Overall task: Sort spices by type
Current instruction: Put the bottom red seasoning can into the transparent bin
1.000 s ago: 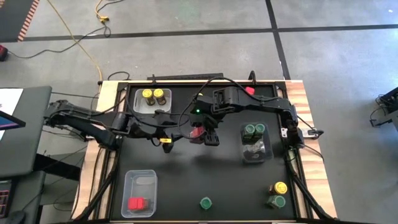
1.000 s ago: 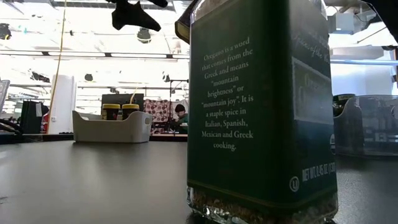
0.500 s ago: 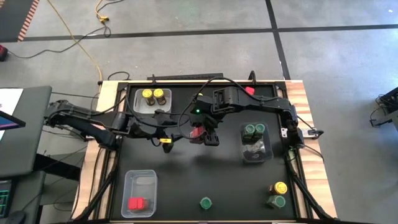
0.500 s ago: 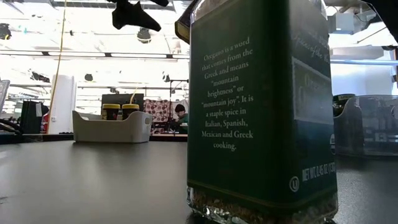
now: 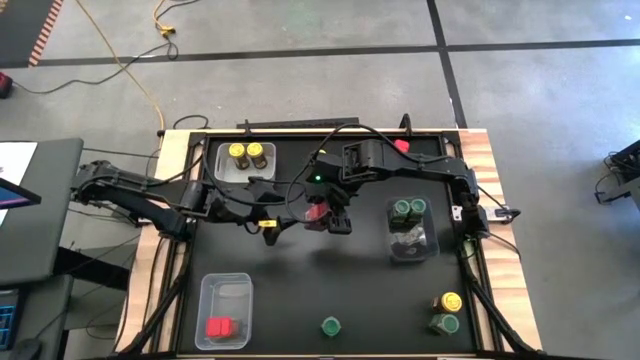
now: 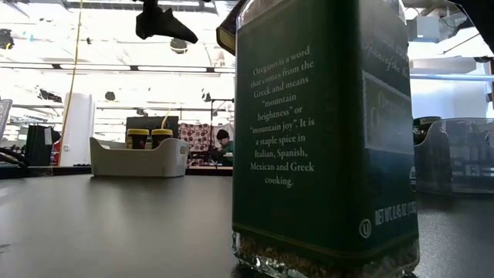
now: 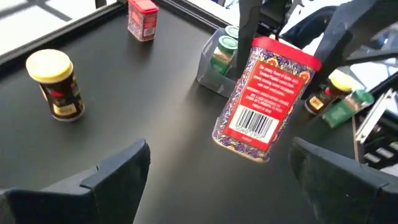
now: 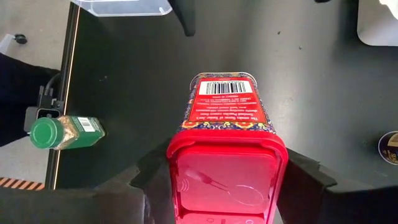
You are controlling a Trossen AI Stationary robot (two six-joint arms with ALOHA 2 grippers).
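Note:
My left gripper picks up the red spice tin by its barcoded end (image 5: pixel 313 222) next, to sort it into the clear bin (image 5: pixel 226 295) with its match.
A red spice tin (image 7: pixel 264 99) with a red lid hangs over the table's middle, my right gripper (image 5: pixel 325 215) shut on it. My left gripper (image 7: pixel 217 155) stands open just to its left, fingers spread wide and clear of the tin. A yellow-lidded jar (image 7: pixel 56 84) and another red tin (image 7: pixel 142 18) stand on the table beyond. A green-lidded jar (image 5: pixel 331 326) stands at the near edge. A yellow-lidded jar (image 5: pixel 450 301) and a green-lidded jar (image 5: pixel 444 323) stand near right. My right gripper pinches the red tin's lid end (image 8: pixel 186 155) between its two fingers (image 8: pixel 149 180), one on each narrow side. The fingers come from above, slanting down. The tin hangs below them, tilted, its barcoded bottom (image 8: pixel 224 87) lowest and clear of the table.
A white bin (image 5: pixel 225 170) at the far left holds two yellow-lidded jars. A clear bin (image 5: pixel 225 295) at the near left holds red tins, and a clear bin (image 5: pixel 425 240) at the right holds green-lidded jars. A green oregano jar (image 6: pixel 324 139) stands right in front of the low camera.
My left gripper has only shifted a little, already open and not yet holding the red tin. The tin stays where it was, in my right gripper.

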